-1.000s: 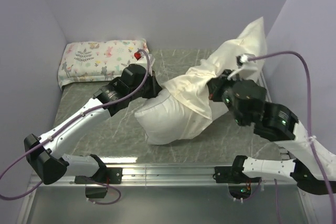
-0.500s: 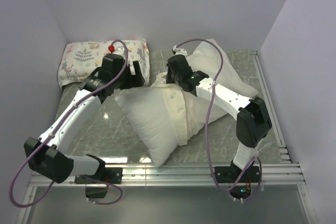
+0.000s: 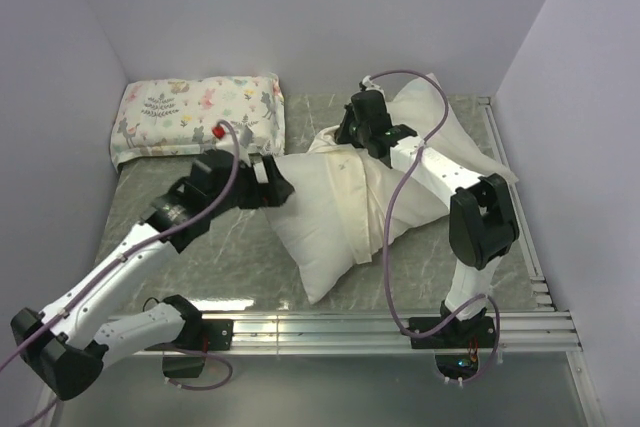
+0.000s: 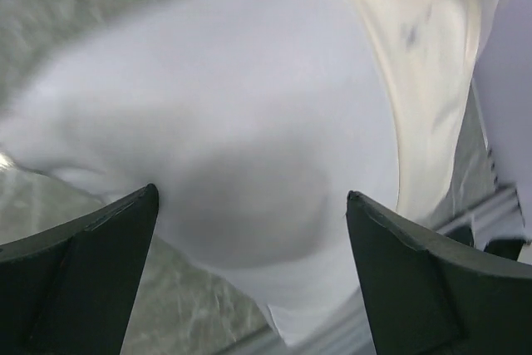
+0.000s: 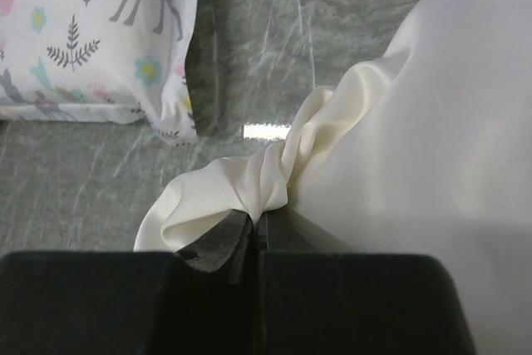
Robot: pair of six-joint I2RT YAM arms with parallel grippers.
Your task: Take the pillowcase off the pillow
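Observation:
The left gripper reaches the white pillow next and grabs it by its uncovered end, so the pillowcase's bunched hem stays free to be pulled away.
The white pillow lies across the middle of the table, its near-left half bare. The cream pillowcase covers its far-right half, with the hem bunched along the middle. My left gripper is open at the pillow's left corner. In the left wrist view the pillow fills the space ahead of the left gripper, nothing pinched, and the pillowcase shows at the right. My right gripper is at the back middle. Seen from the right wrist, the right gripper is shut on a gathered fold of the pillowcase.
A smaller floral-and-animal printed pillow lies at the back left against the wall. Walls close in the left, back and right. A metal rail runs along the near edge. Purple cables loop over both arms.
My left gripper has opened and let go, and it now faces the pillow's left corner. The right arm has swung from the right to the back middle, still holding the pillowcase. The pillow now lies flatter.

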